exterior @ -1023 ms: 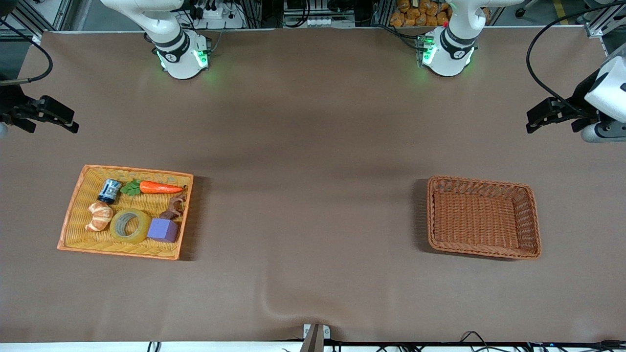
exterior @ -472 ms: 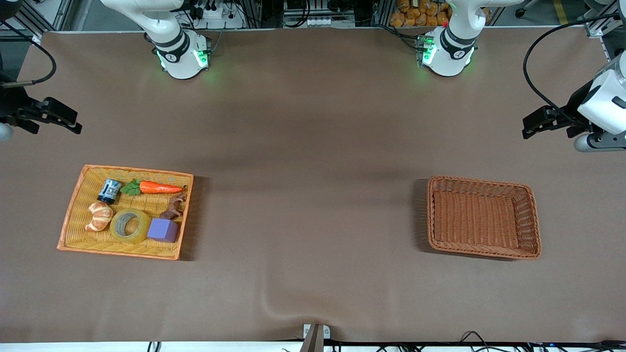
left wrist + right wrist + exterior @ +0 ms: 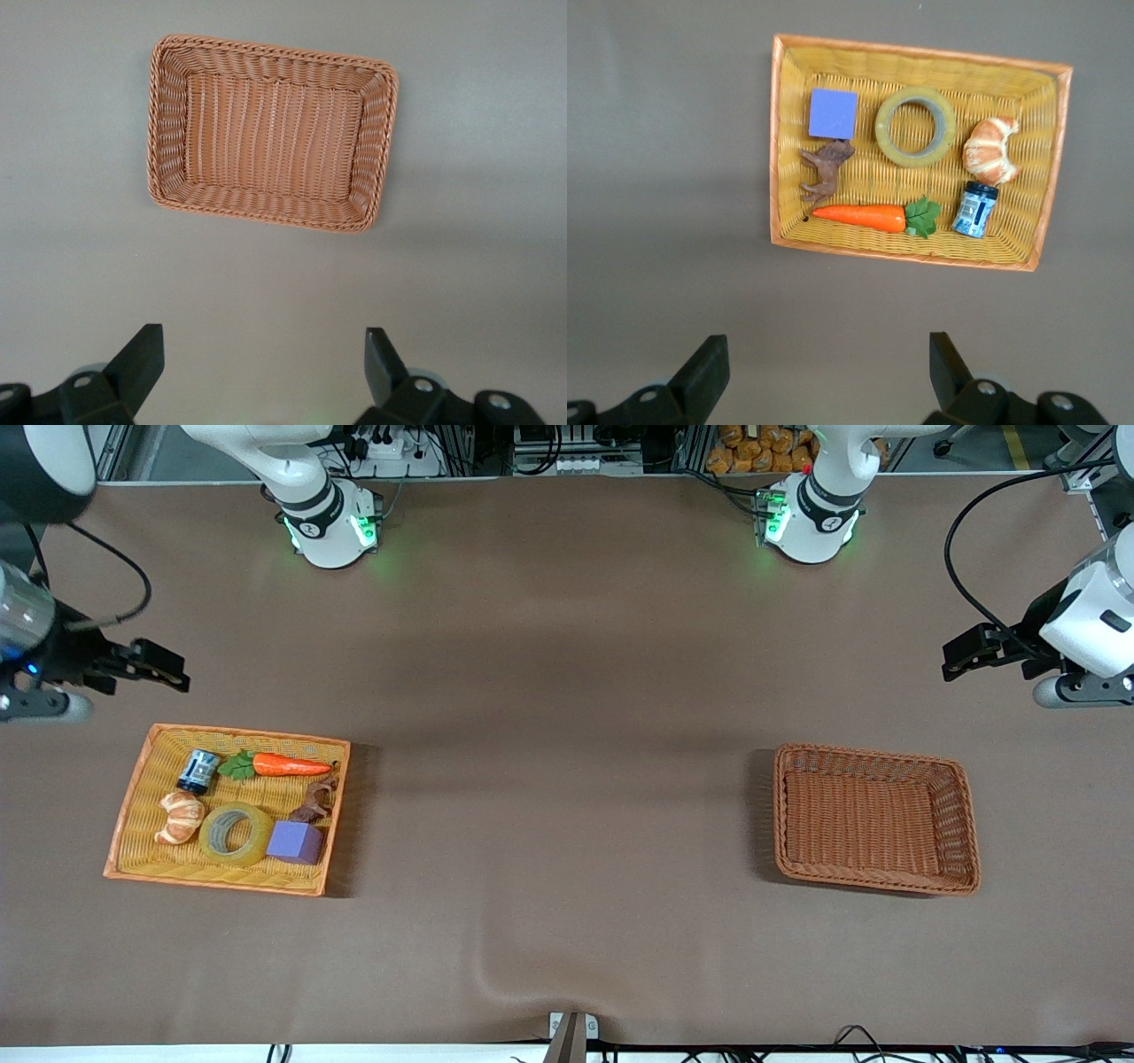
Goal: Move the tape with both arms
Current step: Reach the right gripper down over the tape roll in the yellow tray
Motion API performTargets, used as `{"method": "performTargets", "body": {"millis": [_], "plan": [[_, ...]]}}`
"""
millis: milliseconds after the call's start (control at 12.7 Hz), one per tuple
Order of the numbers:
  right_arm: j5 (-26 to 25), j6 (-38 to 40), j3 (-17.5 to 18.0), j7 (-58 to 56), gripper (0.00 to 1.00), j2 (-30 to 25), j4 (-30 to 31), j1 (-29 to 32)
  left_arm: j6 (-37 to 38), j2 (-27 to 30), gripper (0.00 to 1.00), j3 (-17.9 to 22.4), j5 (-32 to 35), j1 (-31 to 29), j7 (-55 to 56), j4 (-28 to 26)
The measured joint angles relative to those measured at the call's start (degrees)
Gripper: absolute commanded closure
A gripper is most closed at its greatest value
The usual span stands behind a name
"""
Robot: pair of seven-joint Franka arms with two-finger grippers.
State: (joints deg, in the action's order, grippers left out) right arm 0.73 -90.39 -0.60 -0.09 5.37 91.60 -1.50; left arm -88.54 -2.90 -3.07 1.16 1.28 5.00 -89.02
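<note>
My right gripper takes hold of the tape by its ring wall (image 3: 236, 856) next. Then it transfers the tape out of the orange tray (image 3: 133, 808).
The tape (image 3: 235, 833), a yellowish translucent ring with a grey core, lies flat in the orange tray (image 3: 133, 808) between a croissant and a purple cube; the right wrist view shows the tape (image 3: 915, 127) too. My right gripper (image 3: 168, 673) hangs open and empty over the bare table just off the tray's edge, toward the robots' bases; in its own view the right gripper (image 3: 829, 365) frames the tray with its objects. My left gripper (image 3: 961, 657) is open and empty, up over the table at the left arm's end. The left gripper (image 3: 264, 359) looks down at the empty brown wicker basket.
The tray also holds a croissant (image 3: 181, 817), purple cube (image 3: 297, 841), carrot (image 3: 288, 764), small blue can (image 3: 198, 771) and a brown figure (image 3: 317, 801). An empty brown wicker basket (image 3: 967, 824) sits toward the left arm's end; it appears as the basket (image 3: 383, 142) in the left wrist view.
The right gripper has moved in from the table's end toward the tray. The left gripper has shifted slightly inward and lower in the front view. Both stay open.
</note>
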Motion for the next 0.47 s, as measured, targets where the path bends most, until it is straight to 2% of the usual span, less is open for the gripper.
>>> {"method": "performTargets", "body": {"millis": [236,472], "plan": [[-0.16,-0.86,-0.19,0.00,0.00,8.43,-1.23,0.06,-0.05,-0.15,0.00,-0.12,0.00,0.07,0.00,0.09],[-1.35,-3.59,-0.79,-0.04,0.00,17.76,-5.59,0.27,-0.05,-0.21,0.00,-0.25,0.00,0.10,0.00,0.15]]}}
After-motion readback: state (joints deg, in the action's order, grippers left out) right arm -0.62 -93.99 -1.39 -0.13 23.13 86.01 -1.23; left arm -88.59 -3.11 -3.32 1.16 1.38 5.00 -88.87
